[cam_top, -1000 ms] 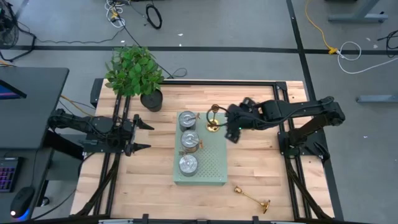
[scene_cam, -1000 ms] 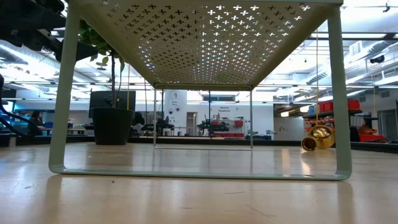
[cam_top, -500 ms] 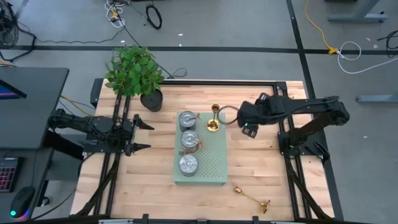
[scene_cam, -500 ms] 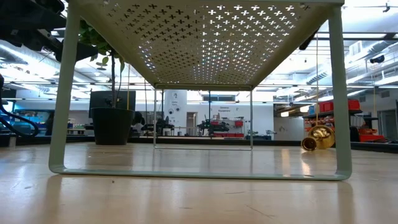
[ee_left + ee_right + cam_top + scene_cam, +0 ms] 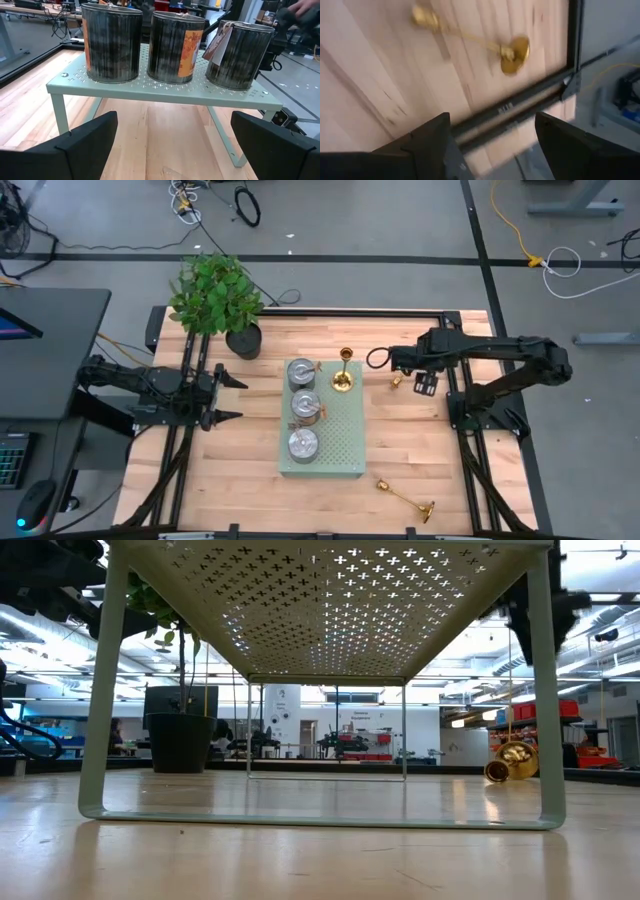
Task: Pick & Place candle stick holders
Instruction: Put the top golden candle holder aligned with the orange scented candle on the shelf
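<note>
I need to stand the lying candlestick upright on the pale green shelf, so my right gripper should next grab its thin stem below the cup [image 5: 461, 34].
One brass candlestick [image 5: 343, 372] stands upright on its round base at the far right corner of the pale green perforated shelf [image 5: 345, 442]. A second candlestick [image 5: 405, 498] lies on its side on the table near the front right; another, lying near the far right, shows in the right wrist view [image 5: 470, 36]. A small gold piece [image 5: 396, 381] lies on the table beside my right gripper; a lying gold candlestick [image 5: 512, 760] shows in the low view. My right gripper [image 5: 424, 386] is open and empty right of the shelf. My left gripper [image 5: 232, 397] is open and empty left of the shelf.
Three metal tins [image 5: 303, 405] stand in a row on the shelf's left half and show in the left wrist view [image 5: 172, 47]. A potted plant [image 5: 218, 298] stands at the far left. Black frame rails [image 5: 462, 430] run along the table's right side.
My right gripper has drawn back from the upright candlestick on the shelf toward the table's right edge. The candlestick stays upright where it was. A small gold piece on the table has come into view where the gripper was.
</note>
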Motion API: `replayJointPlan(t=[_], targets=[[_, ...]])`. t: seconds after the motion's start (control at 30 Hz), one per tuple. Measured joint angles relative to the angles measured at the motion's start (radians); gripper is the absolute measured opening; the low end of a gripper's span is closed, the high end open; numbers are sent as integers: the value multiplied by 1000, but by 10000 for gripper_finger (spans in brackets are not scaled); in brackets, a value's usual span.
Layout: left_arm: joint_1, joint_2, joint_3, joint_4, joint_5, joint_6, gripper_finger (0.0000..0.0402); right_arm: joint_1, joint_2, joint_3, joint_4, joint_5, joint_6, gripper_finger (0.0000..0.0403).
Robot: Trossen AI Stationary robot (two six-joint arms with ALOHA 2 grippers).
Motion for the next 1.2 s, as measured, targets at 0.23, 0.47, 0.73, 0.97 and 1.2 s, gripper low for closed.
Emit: replayJointPlan(t=[0.23, 0.47, 0.73, 0.97, 1.2], targets=[[0, 0, 0, 0, 0, 0, 399, -70, 1, -158, 109, -1, -302, 294], [0, 0, 0, 0, 0, 0, 399, -71, 2, -261, 379, 125, -648, 294], [0, 0, 0, 0, 0, 0, 399, -96, 4, -377, 647, 72, -835, 294], [0, 0, 0, 0, 0, 0, 399, -128, 42, -456, 679, 45, -831, 294], [0, 0, 0, 0, 0, 0, 399, -147, 55, -495, 785, 25, -835, 294]])
